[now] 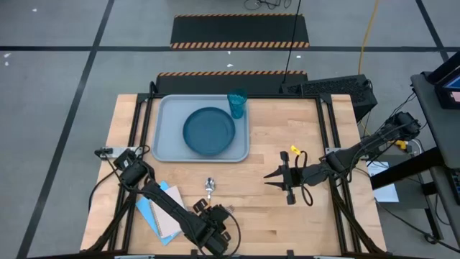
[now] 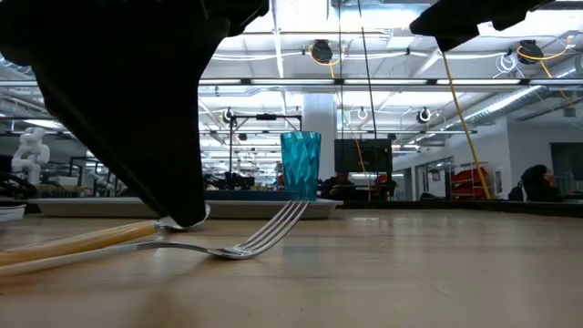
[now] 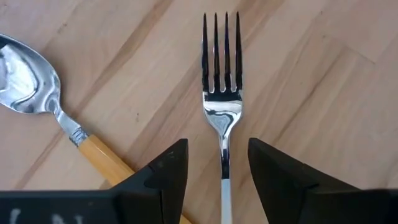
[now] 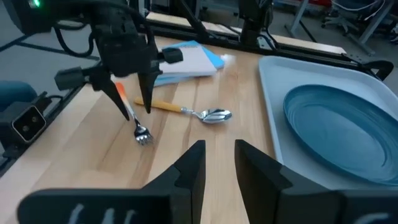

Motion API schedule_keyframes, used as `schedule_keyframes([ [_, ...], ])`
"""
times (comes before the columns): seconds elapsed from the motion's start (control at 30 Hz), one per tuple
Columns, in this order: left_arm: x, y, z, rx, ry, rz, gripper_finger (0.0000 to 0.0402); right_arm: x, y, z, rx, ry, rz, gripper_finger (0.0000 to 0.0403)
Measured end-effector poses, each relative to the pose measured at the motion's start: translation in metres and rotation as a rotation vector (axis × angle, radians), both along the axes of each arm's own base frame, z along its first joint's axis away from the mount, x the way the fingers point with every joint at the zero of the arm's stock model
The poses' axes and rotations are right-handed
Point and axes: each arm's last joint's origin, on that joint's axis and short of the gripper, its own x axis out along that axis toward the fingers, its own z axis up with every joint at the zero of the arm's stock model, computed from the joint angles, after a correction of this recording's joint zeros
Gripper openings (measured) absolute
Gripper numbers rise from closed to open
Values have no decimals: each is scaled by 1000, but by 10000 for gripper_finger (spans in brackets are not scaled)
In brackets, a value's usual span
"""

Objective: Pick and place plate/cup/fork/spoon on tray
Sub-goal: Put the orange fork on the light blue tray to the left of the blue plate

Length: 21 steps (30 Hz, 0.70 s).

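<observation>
My left gripper takes hold of the fork by its neck [image 3: 224,149] next, to set the fork on the tray beside the plate.
The fork [image 3: 222,93] lies flat on the wooden table, tines toward the far edge. My left gripper [image 3: 217,146] is open and points down over it, one finger on each side of the fork's neck, with a gap on both sides. The spoon [image 3: 28,74] lies on the table just beside the fork and also shows in the high view [image 1: 209,187]. The plate [image 1: 209,131] rests in the tray [image 1: 167,147]. The cup [image 1: 237,103] stands upright at the tray's far right corner. My right gripper [image 1: 275,178] is open and empty, right of the spoon.
A blue-and-white notebook [image 1: 162,208] lies at the near left, beside my left arm. Bare wood shows between the tray's near rim and the cutlery. My right arm reaches in from the table's right edge.
</observation>
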Motion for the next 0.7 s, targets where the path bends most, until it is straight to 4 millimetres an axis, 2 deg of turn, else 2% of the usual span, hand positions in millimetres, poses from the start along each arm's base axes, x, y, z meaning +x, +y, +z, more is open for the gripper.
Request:
schedule_keyframes([
  [0.1,-1,-2,-1,-8,3,-8,180,0,0,1,3,-6,0,80],
  [0.27,-1,-4,-13,-6,27,-18,192,0,0,1,3,-7,0,80],
  [0.4,1,-6,-15,-18,10,-13,190,0,0,1,4,-7,0,80],
  [0.53,1,-8,-18,-30,17,-27,166,0,0,1,4,-8,0,80],
  [0.7,1,-9,-18,-32,19,-38,116,0,0,1,3,-7,0,80],
])
